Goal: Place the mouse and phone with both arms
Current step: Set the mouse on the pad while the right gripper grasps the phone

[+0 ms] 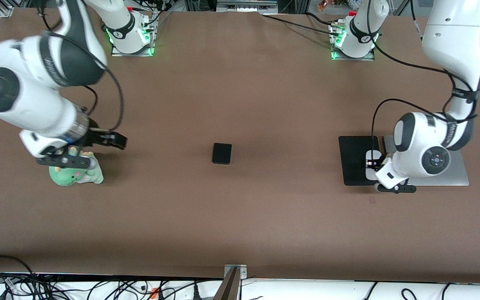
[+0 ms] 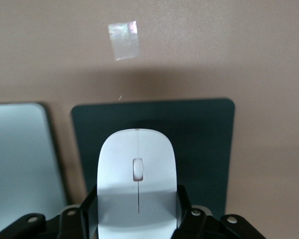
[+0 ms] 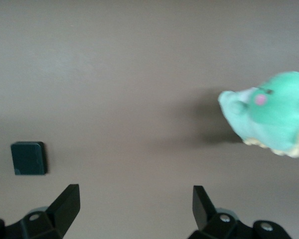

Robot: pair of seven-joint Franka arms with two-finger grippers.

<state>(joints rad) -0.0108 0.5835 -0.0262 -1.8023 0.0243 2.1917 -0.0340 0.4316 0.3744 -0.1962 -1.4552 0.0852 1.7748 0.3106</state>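
I should next use my right gripper to grab the phone (image 1: 222, 153) by its two long side edges, so that it can place the phone beside the green plush toy (image 1: 76, 172).
The white mouse (image 2: 137, 174) sits between the fingers of my left gripper (image 2: 138, 211), which is shut on its sides, over the black mouse pad (image 2: 204, 144). In the front view my left gripper (image 1: 371, 164) is low over the pad (image 1: 353, 160) at the left arm's end of the table, and it hides only part of the mouse. The black phone (image 1: 222, 153) lies flat mid-table; it also shows in the right wrist view (image 3: 28, 158). My right gripper (image 1: 114, 141) is open and empty (image 3: 136, 204), above the table beside a green plush toy.
The green plush toy (image 1: 75, 175) stands at the right arm's end of the table and shows in the right wrist view (image 3: 269, 112). A silver slab (image 1: 452, 177) lies beside the mouse pad. A shiny tape patch (image 2: 123, 40) is on the brown table.
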